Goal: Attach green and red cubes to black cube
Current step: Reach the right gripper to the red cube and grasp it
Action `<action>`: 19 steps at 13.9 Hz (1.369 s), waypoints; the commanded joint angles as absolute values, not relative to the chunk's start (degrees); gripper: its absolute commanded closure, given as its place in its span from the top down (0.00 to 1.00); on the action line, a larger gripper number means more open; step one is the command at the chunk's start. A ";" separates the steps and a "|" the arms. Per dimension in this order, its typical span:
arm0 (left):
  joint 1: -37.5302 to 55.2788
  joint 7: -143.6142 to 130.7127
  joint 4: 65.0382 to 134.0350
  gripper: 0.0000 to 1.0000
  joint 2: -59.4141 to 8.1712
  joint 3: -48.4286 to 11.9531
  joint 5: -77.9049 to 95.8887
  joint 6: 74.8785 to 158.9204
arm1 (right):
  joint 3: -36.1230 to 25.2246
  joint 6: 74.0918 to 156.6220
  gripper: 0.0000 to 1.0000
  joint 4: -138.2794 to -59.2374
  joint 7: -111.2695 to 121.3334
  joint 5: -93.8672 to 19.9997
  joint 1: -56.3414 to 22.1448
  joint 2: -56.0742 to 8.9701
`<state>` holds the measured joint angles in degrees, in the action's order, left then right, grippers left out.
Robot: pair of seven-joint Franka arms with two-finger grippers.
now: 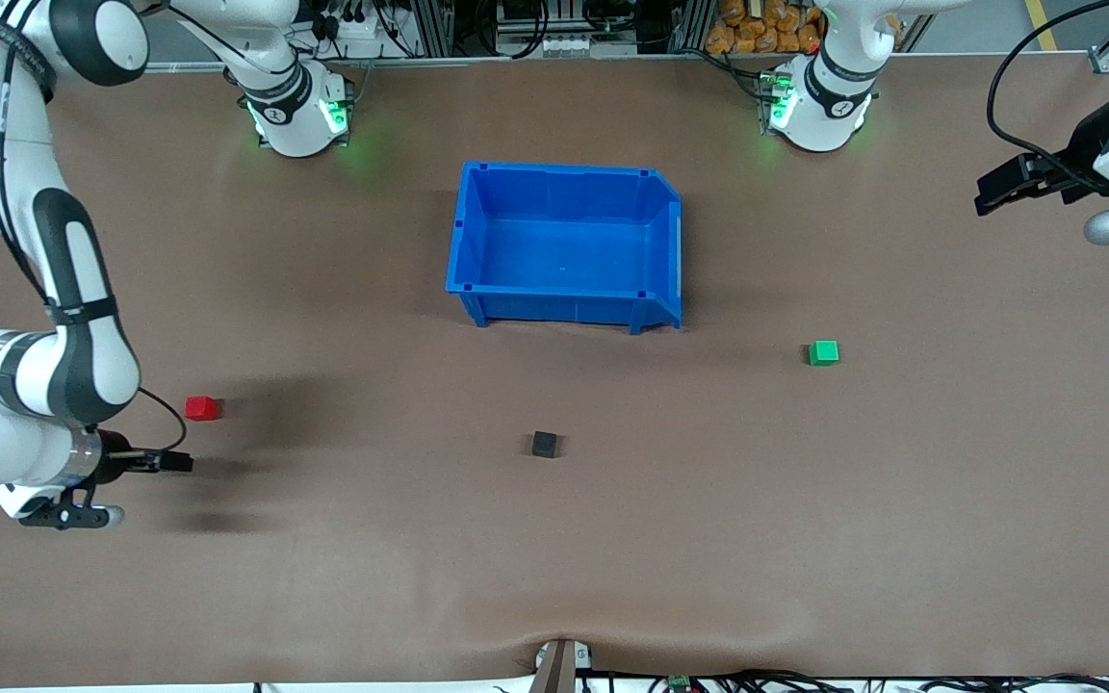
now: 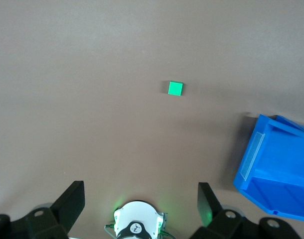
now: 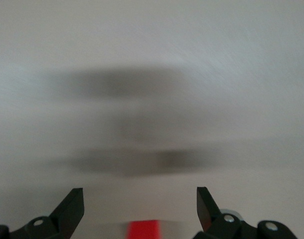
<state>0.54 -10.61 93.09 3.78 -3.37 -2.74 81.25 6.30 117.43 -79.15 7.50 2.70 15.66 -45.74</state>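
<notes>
Next, my right gripper grips the red cube (image 1: 200, 407) by its two opposite sides, which leaves one side free to meet the black cube (image 1: 545, 444).
The red cube (image 1: 200, 407) lies on the brown table toward the right arm's end. It also shows in the right wrist view (image 3: 142, 230), at the edge of the picture between the fingers. My right gripper (image 1: 177, 462) (image 3: 139, 190) is open and empty over the table beside the red cube. The black cube (image 1: 545, 444) sits mid-table, nearer the front camera than the blue bin. The green cube (image 1: 823, 352) (image 2: 175, 88) lies toward the left arm's end. My left gripper (image 1: 995, 192) (image 2: 140, 184) is open and empty, raised high over the left arm's end of the table.
A blue bin (image 1: 564, 197) (image 2: 271, 164) stands empty at mid-table near the arm bases. The left arm's base (image 2: 136, 224) shows between the left fingers. A small bracket (image 1: 562, 664) sits at the table's front edge.
</notes>
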 commanded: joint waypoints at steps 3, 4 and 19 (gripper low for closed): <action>0.18 -10.99 95.88 1.00 3.25 -3.52 -2.99 84.19 | 7.47 110.49 1.00 -81.21 8.79 2.38 16.52 -46.41; 0.26 -10.99 97.02 1.00 2.99 -3.52 -2.99 85.59 | 7.47 110.13 1.00 -81.38 8.53 2.29 16.44 -46.41; 0.44 -10.99 117.93 1.00 -0.61 -3.87 -2.99 111.68 | 7.56 108.19 0.00 -82.27 8.62 2.03 15.73 -47.63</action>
